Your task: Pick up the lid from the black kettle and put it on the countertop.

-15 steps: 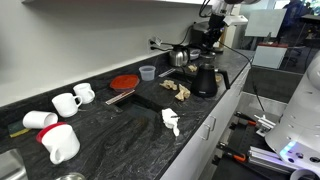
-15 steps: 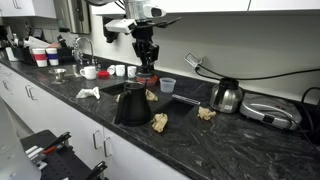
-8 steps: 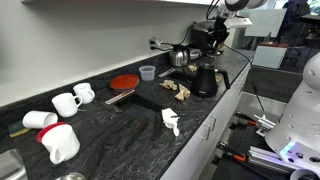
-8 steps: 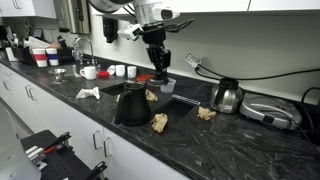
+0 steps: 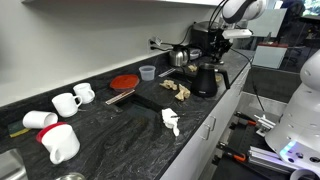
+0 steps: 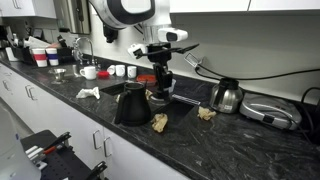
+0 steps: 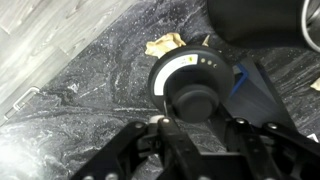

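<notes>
The lid's rim [image 7: 156, 86] is above the countertop, overlapping the crumpled paper, so I should lower the lid beside the paper before my gripper lets go.
My gripper [image 7: 200, 125] is shut on the lid [image 7: 190, 80], a small round dark cap with a knob, and holds it over the speckled countertop [image 7: 90, 90]. In both exterior views the gripper [image 6: 160, 85] [image 5: 214, 50] hangs low beside the glossy black kettle [image 6: 131, 105] [image 5: 205, 80], toward the wall. The kettle's dark body fills the top right of the wrist view [image 7: 260, 20]. The lid is hard to make out in the exterior views.
A shiny metal pot [image 6: 226, 96] and a flat appliance stand further along the countertop [image 6: 200, 140]. A red disc [image 5: 123, 82], a small plastic cup [image 5: 147, 72], white mugs [image 5: 70, 100] and crumpled papers [image 6: 160, 121] lie around. A coffee machine [image 5: 205, 40] stands behind.
My gripper has moved sideways away from above the kettle and come down toward the countertop, with the lid in it.
</notes>
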Tool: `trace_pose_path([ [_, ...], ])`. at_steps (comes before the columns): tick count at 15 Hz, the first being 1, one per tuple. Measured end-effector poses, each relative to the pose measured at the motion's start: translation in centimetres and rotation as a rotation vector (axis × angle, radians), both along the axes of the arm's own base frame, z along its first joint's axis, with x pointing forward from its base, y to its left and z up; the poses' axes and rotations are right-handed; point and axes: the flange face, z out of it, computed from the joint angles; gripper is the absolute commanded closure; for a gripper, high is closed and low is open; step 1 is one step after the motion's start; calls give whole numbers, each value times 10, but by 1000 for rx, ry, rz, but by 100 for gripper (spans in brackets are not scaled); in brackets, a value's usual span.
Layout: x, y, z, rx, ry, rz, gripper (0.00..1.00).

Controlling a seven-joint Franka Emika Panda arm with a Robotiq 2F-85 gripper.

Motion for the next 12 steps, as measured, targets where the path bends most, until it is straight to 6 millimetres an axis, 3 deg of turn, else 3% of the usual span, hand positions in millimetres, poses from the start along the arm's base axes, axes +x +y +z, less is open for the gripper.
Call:
trace_pose_path([
  [6,-5,-10,-49,15,22,-39,84],
  [12,-1,-20,-79,-2,14,-50,84],
])
